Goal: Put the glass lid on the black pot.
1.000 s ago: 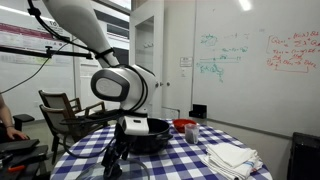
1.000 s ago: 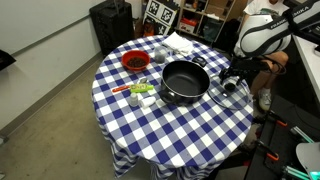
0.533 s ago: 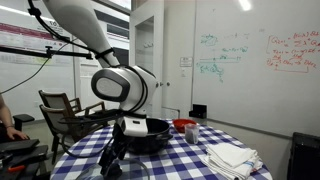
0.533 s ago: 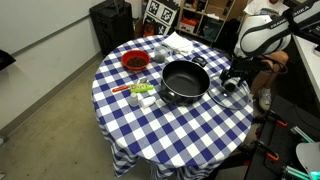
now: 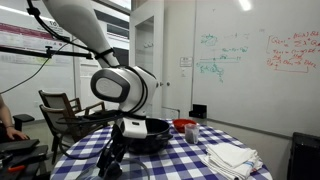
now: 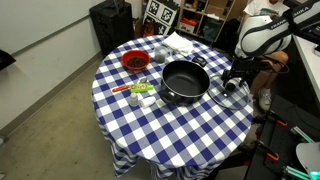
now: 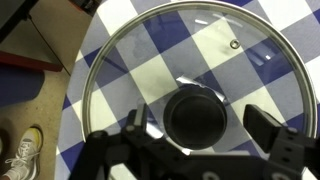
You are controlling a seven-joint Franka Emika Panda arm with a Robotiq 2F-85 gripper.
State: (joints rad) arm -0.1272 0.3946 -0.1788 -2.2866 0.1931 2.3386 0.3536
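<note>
My gripper would leave the glass lid on the checked cloth if I lifted my gripper now, because both open fingers have gaps to the lid's dark knob.
The glass lid [image 7: 200, 70] lies flat on the blue-and-white checked cloth near the table edge, its dark knob [image 7: 196, 115] in the middle. My gripper [image 7: 196, 125] hangs straight over it, open, with one finger on each side of the knob and gaps showing. In an exterior view the lid [image 6: 228, 96] lies to the right of the black pot [image 6: 184, 80], with the gripper [image 6: 236, 78] above it. The pot [image 5: 143, 133] stands empty and uncovered mid-table.
A red bowl [image 6: 134, 62], small items [image 6: 141, 92] and folded white cloths [image 6: 181, 43] sit on the round table [image 6: 160, 130]. The table edge and floor are close beside the lid [image 7: 60, 110]. A chair [image 5: 60, 110] stands nearby.
</note>
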